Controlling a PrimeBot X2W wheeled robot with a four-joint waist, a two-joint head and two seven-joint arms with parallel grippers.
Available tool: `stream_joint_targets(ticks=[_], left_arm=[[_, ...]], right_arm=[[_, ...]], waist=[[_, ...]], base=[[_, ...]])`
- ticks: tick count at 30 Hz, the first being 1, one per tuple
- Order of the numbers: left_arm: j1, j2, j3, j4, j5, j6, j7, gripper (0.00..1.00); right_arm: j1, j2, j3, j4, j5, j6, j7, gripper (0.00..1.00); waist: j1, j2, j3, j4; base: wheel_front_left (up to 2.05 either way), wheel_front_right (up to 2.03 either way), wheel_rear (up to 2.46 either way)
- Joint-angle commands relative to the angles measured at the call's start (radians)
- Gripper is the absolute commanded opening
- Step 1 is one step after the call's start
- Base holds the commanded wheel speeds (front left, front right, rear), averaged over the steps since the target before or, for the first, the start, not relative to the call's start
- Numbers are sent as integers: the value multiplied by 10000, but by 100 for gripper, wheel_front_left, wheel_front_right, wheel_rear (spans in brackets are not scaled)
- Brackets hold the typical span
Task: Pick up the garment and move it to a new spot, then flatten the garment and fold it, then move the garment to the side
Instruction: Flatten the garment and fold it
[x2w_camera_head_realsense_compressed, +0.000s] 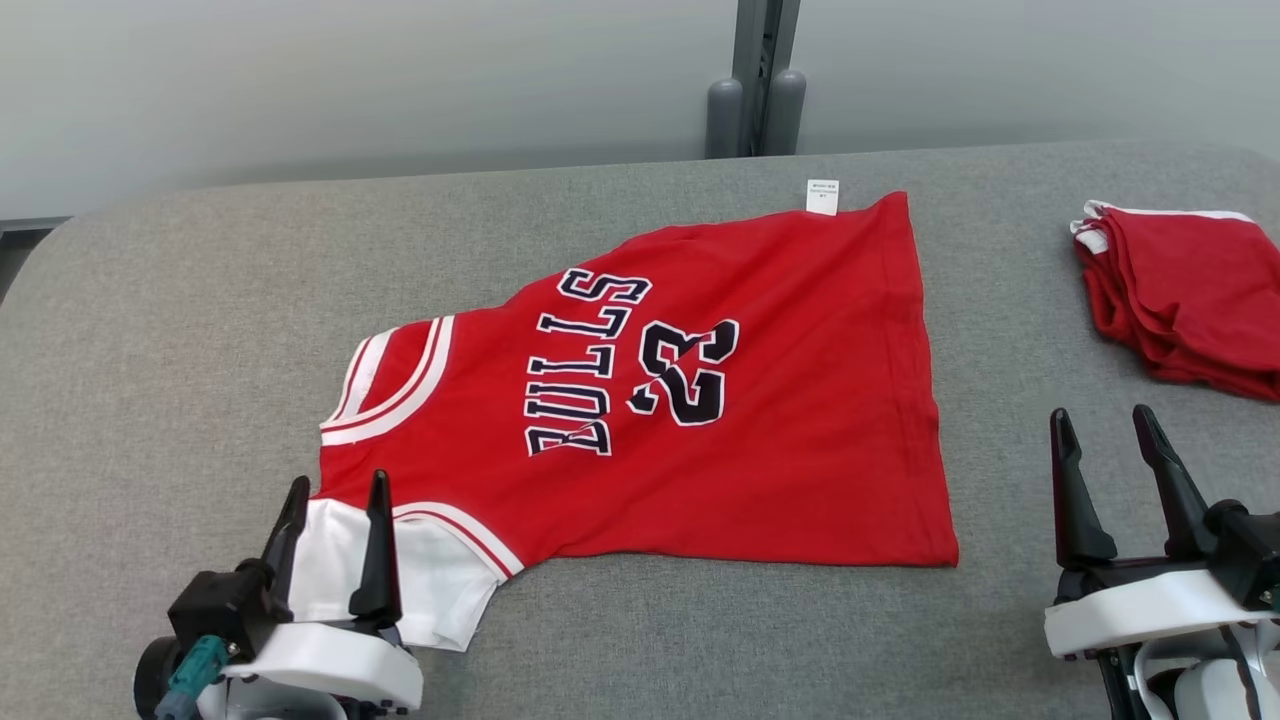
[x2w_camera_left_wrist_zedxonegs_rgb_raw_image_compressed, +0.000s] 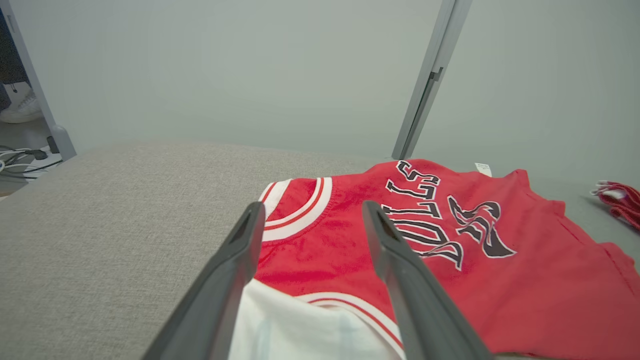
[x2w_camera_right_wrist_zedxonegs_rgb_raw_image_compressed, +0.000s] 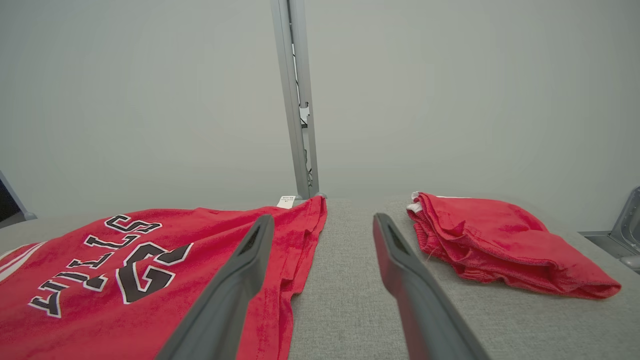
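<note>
The jersey's body (x2w_camera_head_realsense_compressed: 786, 408) lies creased and skewed on the tabletop, so my right gripper should grab the jersey by its red hem corner (x2w_camera_head_realsense_compressed: 945, 553) next.
The garment (x2w_camera_head_realsense_compressed: 760, 400) is a red jersey with white trim, a white sleeve and "BULLS 23" in dark print, spread flat on the grey table (x2w_camera_head_realsense_compressed: 180, 330), collar to the left. My left gripper (x2w_camera_head_realsense_compressed: 335, 487) stands open at the jersey's near left corner, its fingers over the white sleeve (x2w_camera_head_realsense_compressed: 440, 580), holding nothing. The left wrist view has the same jersey (x2w_camera_left_wrist_zedxonegs_rgb_raw_image_compressed: 500, 295) beyond the open left gripper (x2w_camera_left_wrist_zedxonegs_rgb_raw_image_compressed: 312, 212). My right gripper (x2w_camera_head_realsense_compressed: 1100, 420) is open near the table's front right, apart from the jersey's hem (x2w_camera_right_wrist_zedxonegs_rgb_raw_image_compressed: 300, 250); the right wrist view looks between its spread fingers (x2w_camera_right_wrist_zedxonegs_rgb_raw_image_compressed: 240, 280).
A folded red garment (x2w_camera_head_realsense_compressed: 1190, 290) with white trim lies at the table's right edge, also in the right wrist view as a folded pile (x2w_camera_right_wrist_zedxonegs_rgb_raw_image_compressed: 500, 245). A grey post (x2w_camera_head_realsense_compressed: 755, 80) stands behind the table against a pale wall. Bare table stretches left of the jersey.
</note>
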Motion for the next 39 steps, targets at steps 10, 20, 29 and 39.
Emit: stream_joint_targets(ticks=[10,20,29,39], left_arm=[[706,-697,545,-956,915,-388,-41,100],[1262,-1111,1111,-1157,1267,-579,-31,100],[1366,-1311,1313,-1105,1456,-703,-32,100],[1454,-1399,1444,-911,1529,-869,-32,100]], right_arm=[[365,175,678,-881,-405,1,-62,100],[314,184,1091,-799,104,1,-62,100],[309,181,1467,-734,328,1,-62,100],[380,182,1532,-580,316,1,-62,100]], waist=[[0,-1,-389,-68],[0,-1,-531,-109],[0,-1,-658,-96],[0,-1,-784,-57]], base=[[0,0,0],[0,0,0],[0,0,0],[0,0,0]])
